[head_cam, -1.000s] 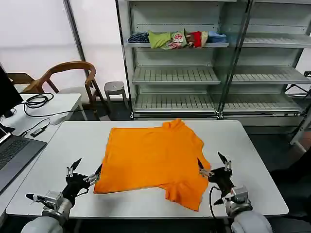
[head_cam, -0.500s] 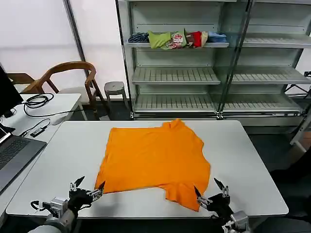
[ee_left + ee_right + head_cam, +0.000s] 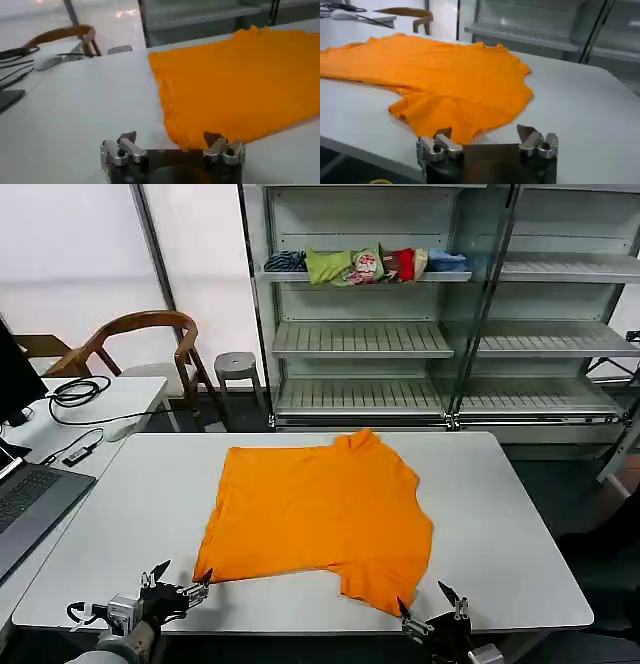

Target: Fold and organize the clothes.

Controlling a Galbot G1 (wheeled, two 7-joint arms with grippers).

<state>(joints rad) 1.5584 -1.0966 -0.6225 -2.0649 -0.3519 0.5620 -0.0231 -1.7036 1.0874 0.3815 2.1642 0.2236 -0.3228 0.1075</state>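
Observation:
My left gripper should grab the orange T-shirt by its hem corner (image 3: 204,574) next. Then it can fold the T-shirt's side over the shirt's body (image 3: 312,502).
The clothes are one bright orange T-shirt (image 3: 318,517) lying flat and unfolded on the white table (image 3: 500,504), collar toward the right side, a sleeve pointing toward the near right. My left gripper (image 3: 178,585) hovers open at the table's near left edge, just short of the shirt's near left corner (image 3: 185,137). My right gripper (image 3: 430,612) stands open at the near right edge, just in front of the sleeve (image 3: 451,112). Neither holds anything. The left gripper (image 3: 170,140) and right gripper (image 3: 485,132) both show spread fingers.
A shelf rack (image 3: 360,334) stands behind the table with small folded garments (image 3: 365,264) on its top shelf. A side table (image 3: 60,424) with cables and a laptop (image 3: 25,504) is at the left, a wooden chair (image 3: 140,334) behind it.
Both grippers have drawn back toward the near table edge and lower, away from the shirt's sides. The shirt has stayed where it was.

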